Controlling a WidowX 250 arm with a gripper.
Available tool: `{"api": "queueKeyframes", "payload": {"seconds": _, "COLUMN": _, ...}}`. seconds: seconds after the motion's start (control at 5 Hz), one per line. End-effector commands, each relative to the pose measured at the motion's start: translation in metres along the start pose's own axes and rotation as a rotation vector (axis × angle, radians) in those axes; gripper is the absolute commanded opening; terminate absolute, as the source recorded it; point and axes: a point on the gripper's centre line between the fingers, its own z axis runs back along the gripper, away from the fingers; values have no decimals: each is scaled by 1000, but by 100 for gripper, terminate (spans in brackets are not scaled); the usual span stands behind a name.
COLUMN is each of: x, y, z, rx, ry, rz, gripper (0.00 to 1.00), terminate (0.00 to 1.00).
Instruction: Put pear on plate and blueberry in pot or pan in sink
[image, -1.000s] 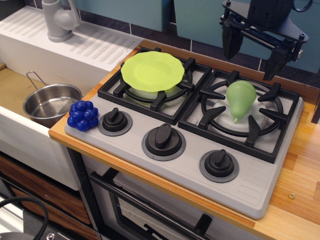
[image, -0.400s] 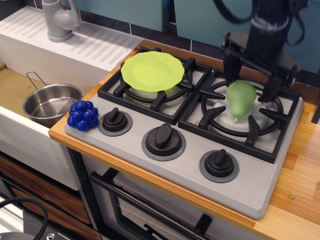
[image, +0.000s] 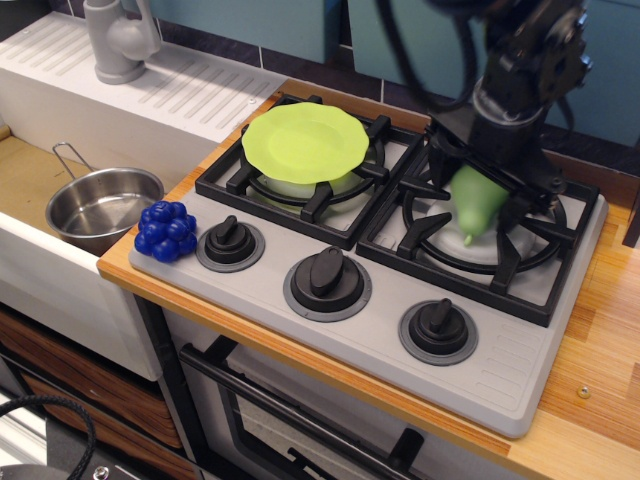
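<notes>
The light-green pear needs to go on the lime-green plate (image: 303, 142), so my gripper will grab the pear by its body (image: 477, 196) next.
The pale-green pear (image: 474, 210) lies on the right burner grate of the stove. My gripper (image: 483, 195) has come down over it, open, with one black finger on each side of the pear's body; the arm hides the pear's top. The lime-green plate (image: 303, 142) sits on the left burner, with nothing on it. The blueberry (image: 166, 230) sits on the stove's front left corner. The steel pot (image: 100, 208) stands in the sink (image: 25, 175), right next to the blueberry.
A grey faucet (image: 118, 40) stands on the ribbed white drainboard (image: 195, 92) behind the sink. Three black knobs (image: 327, 272) line the stove's front. Raised black grates (image: 500, 255) surround the pear. Wooden counter (image: 600, 330) lies to the right.
My gripper has come down from above the back right of the stove and to the left, onto the pear, with its fingers still apart. The pear, plate, blueberry and pot have not moved.
</notes>
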Motion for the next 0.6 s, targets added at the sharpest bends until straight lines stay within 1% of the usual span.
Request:
{"api": "queueKeyframes", "payload": {"seconds": 0.0, "x": 11, "y": -1, "z": 22, "rx": -8, "ry": -15, "rz": 14, "gripper": 100, "terminate": 0}}
{"api": "queueKeyframes", "payload": {"seconds": 0.2, "x": 14, "y": -4, "z": 29, "rx": -22, "ry": 16, "rz": 34, "gripper": 0, "terminate": 0}}
{"api": "queueKeyframes", "payload": {"seconds": 0.4, "x": 17, "y": -4, "z": 39, "rx": -24, "ry": 45, "rz": 50, "gripper": 0, "terminate": 0}}
